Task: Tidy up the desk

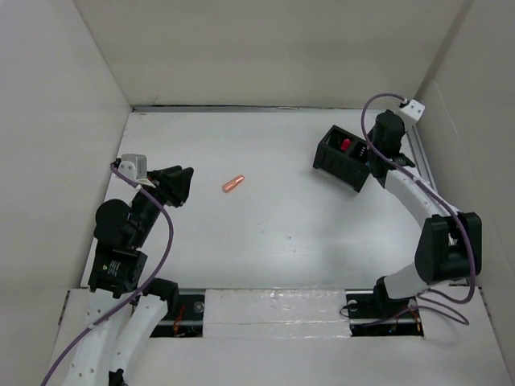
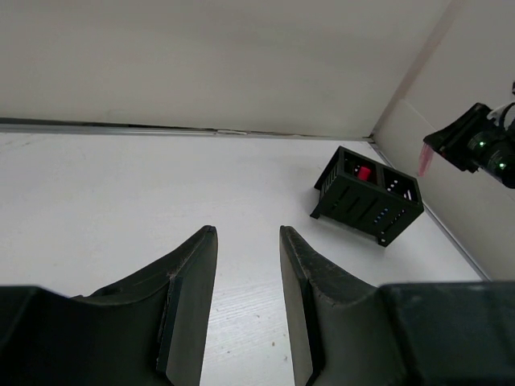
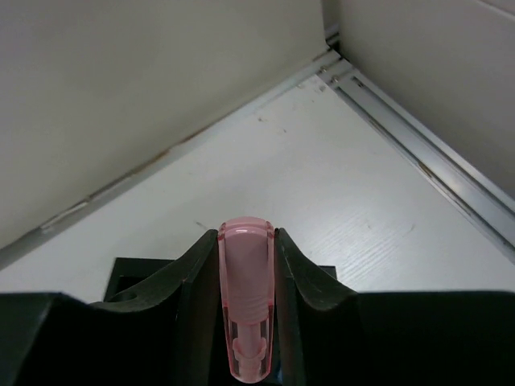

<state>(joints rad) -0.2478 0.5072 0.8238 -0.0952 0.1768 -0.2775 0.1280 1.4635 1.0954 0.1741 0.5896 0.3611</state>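
Observation:
My right gripper needs to lower the pink piece (image 3: 245, 297) about 7 cm toward the box first. The piece is still above the box's rim and would fall from too high if I opened now.
The desk (image 1: 282, 241) is a matte-white tabletop. A small orange capsule-shaped piece (image 1: 232, 184) lies on it left of centre. A black slotted organizer box (image 1: 344, 158) stands tilted at the back right with a red item (image 1: 346, 145) inside; it also shows in the left wrist view (image 2: 366, 195). My right gripper (image 1: 372, 157) hovers at the box's right side, shut on a pink translucent pen-like piece (image 3: 245, 297) above the box's rim (image 3: 137, 273). My left gripper (image 1: 185, 186) is open and empty at the left, its fingers (image 2: 189, 289) pointing across bare desk.
White wall panels stand on the left, back and right. Metal rails (image 3: 418, 145) run along the desk's back and right edges, meeting in the far corner close to the box. The arm bases sit at the near edge.

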